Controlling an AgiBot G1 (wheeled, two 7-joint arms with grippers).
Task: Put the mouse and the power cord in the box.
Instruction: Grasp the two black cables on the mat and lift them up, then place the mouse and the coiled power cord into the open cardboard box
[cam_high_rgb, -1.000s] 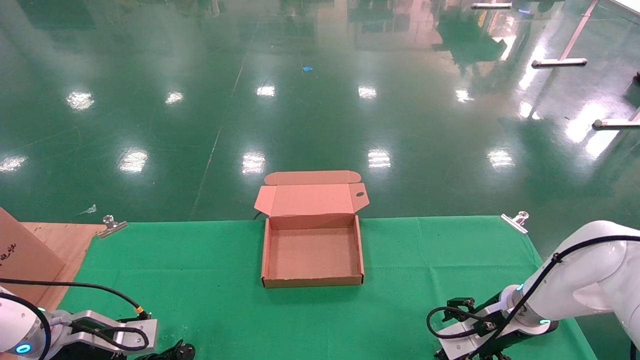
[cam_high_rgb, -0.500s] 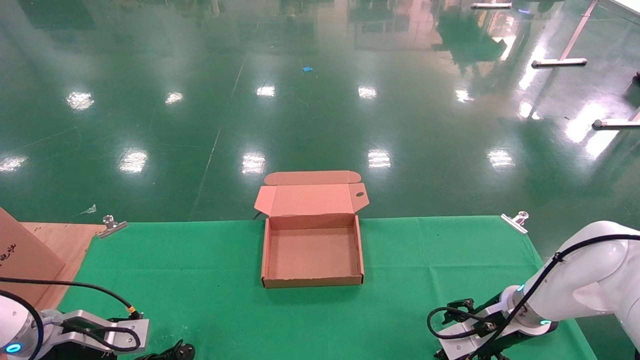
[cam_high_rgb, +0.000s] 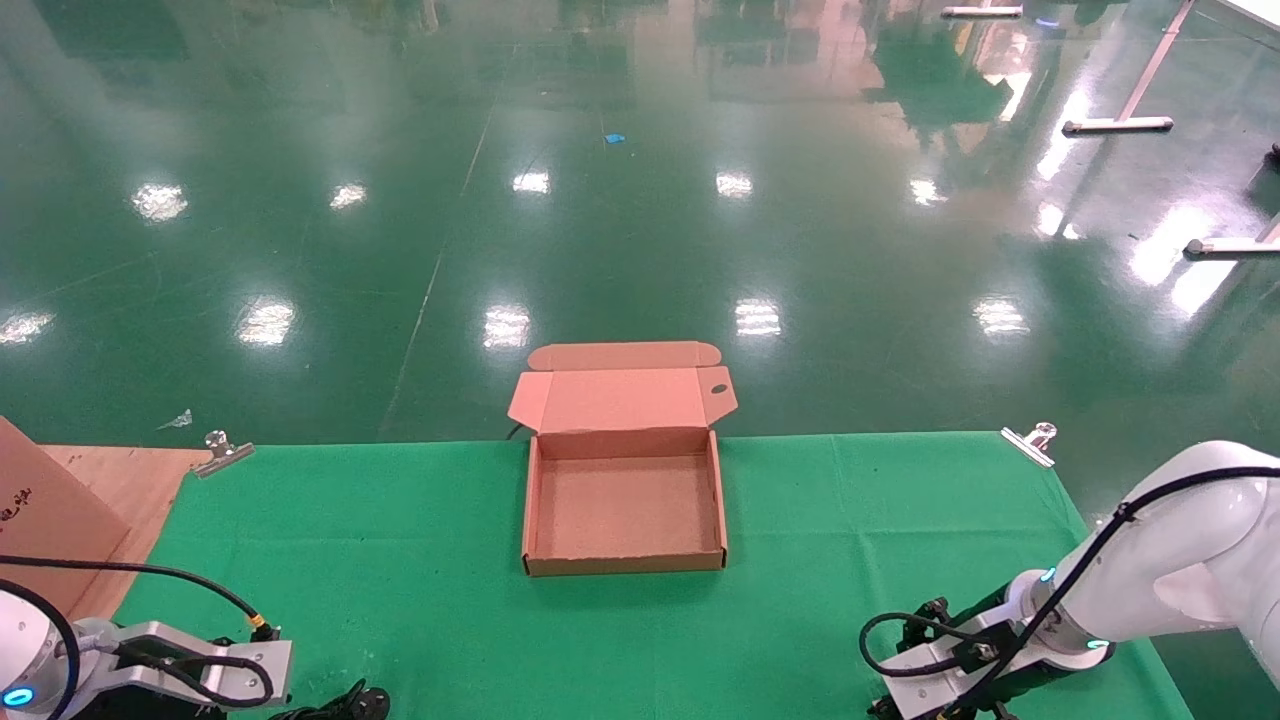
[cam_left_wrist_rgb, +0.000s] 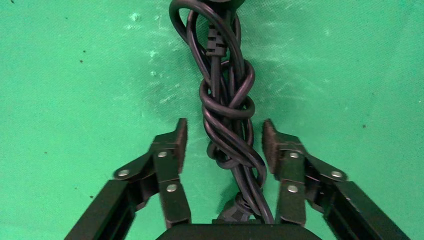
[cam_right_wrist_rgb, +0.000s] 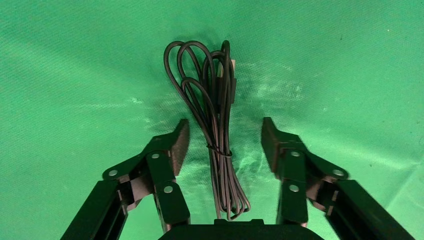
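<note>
My right gripper should next grab the mouse's bundled cable by its tied middle (cam_right_wrist_rgb: 219, 150), so the mouse can be packed into the box.
The brown box (cam_high_rgb: 625, 564) lies open and empty mid-table on the green cloth, its lid (cam_high_rgb: 620, 400) folded back. In the left wrist view the power cord (cam_left_wrist_rgb: 227, 115), a black cable twisted in loops, lies on the cloth between the fingers of my open left gripper (cam_left_wrist_rgb: 222, 137), apart from both pads. My right gripper (cam_right_wrist_rgb: 225, 135) is open astride a thin black cable bundle (cam_right_wrist_rgb: 217, 130) held by a tie; it touches neither pad. The mouse body is out of view. Both arms sit at the table's near edge, left arm (cam_high_rgb: 180, 670) and right arm (cam_high_rgb: 1000, 650).
A tall brown carton (cam_high_rgb: 40, 510) stands at the left on bare wood (cam_high_rgb: 130, 480). Metal clips (cam_high_rgb: 222, 448) (cam_high_rgb: 1030, 440) pin the cloth's far corners. Beyond the far edge is a glossy green floor.
The left wrist has shifted a little left; the right arm has barely moved. The box has not moved.
</note>
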